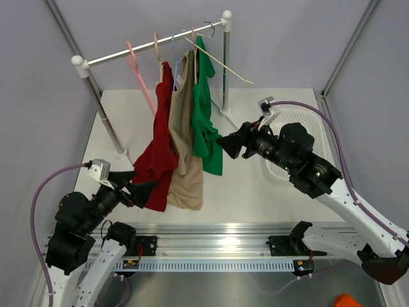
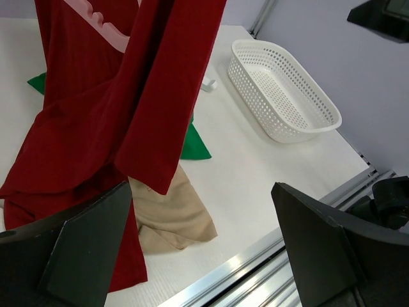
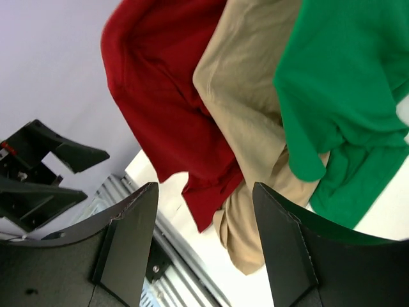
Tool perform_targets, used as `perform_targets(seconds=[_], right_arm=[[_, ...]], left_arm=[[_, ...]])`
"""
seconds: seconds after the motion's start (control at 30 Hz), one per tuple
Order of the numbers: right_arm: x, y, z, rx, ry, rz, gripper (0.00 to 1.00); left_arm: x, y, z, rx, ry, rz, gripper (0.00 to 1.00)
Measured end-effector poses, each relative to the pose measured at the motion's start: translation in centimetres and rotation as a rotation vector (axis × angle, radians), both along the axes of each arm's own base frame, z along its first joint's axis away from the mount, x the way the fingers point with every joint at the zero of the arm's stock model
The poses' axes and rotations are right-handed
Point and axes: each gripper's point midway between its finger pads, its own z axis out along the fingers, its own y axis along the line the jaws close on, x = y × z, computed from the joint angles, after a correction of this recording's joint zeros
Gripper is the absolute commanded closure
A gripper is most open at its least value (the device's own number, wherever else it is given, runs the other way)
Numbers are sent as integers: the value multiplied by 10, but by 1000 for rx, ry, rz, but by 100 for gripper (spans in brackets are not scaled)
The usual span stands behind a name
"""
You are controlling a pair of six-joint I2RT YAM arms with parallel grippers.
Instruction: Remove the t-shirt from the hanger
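Observation:
Next, my right gripper takes hold of the green t-shirt by its upper near edge (image 1: 199,102) (image 3: 299,39) beside the hanger, to remove it from its hanger.
Three t-shirts hang from hangers on a rail (image 1: 153,48): a red t-shirt (image 1: 160,160), a beige t-shirt (image 1: 184,128) and a green t-shirt (image 1: 206,115). My left gripper (image 1: 142,182) stands open at the red t-shirt's lower hem. In the left wrist view the red t-shirt (image 2: 96,115) hangs beyond the fingers of the left gripper (image 2: 201,192), clear of them, with nothing clamped; a bare pink hanger (image 2: 105,29) shows in front of the shirt. My right gripper (image 1: 225,146) is open just right of the green t-shirt, apart from it. In the right wrist view the right gripper (image 3: 204,187) faces all three shirts.
A white perforated basket (image 2: 300,134) sits on the right of the table, partly under the right arm. A bare pink hanger (image 1: 139,73) and a tilted wooden hanger (image 1: 223,64) hang on the rail. Rack posts (image 1: 102,109) stand at both ends. An aluminium rail (image 1: 211,233) runs along the near edge.

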Motion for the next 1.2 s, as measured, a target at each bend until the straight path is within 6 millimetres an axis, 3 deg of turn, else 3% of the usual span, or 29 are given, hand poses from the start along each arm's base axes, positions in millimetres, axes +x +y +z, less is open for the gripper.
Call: perform_targets(seconds=[0.23,0.4,0.53,0.63,0.8,0.87,0.97,1.2], right_arm=[[28,18,18,-95,-87,-129,36],[67,26,26,-168,-126,-254,44],[102,44,32,-219,-155,-328,44],[125,61,26,-277,-166,-358,42],[171,92,26,-351,-208,-423,39],[187,101,18,-388,-216,-455,38],[205,108,-8,-468,-205,-487,39],[227,101,-58,-599,-157,-529,44]], left_arm=[[-2,3,1,-5,-17,12,1],[4,1,-2,-12,-17,15,1],[11,-3,-8,-16,-15,12,1],[15,-5,-17,-13,-3,9,1],[12,-5,-12,-27,-36,-2,1],[11,-5,-11,-30,-43,-5,1],[10,-5,-10,-32,-47,-5,1],[10,-6,-10,-33,-49,-11,1]])
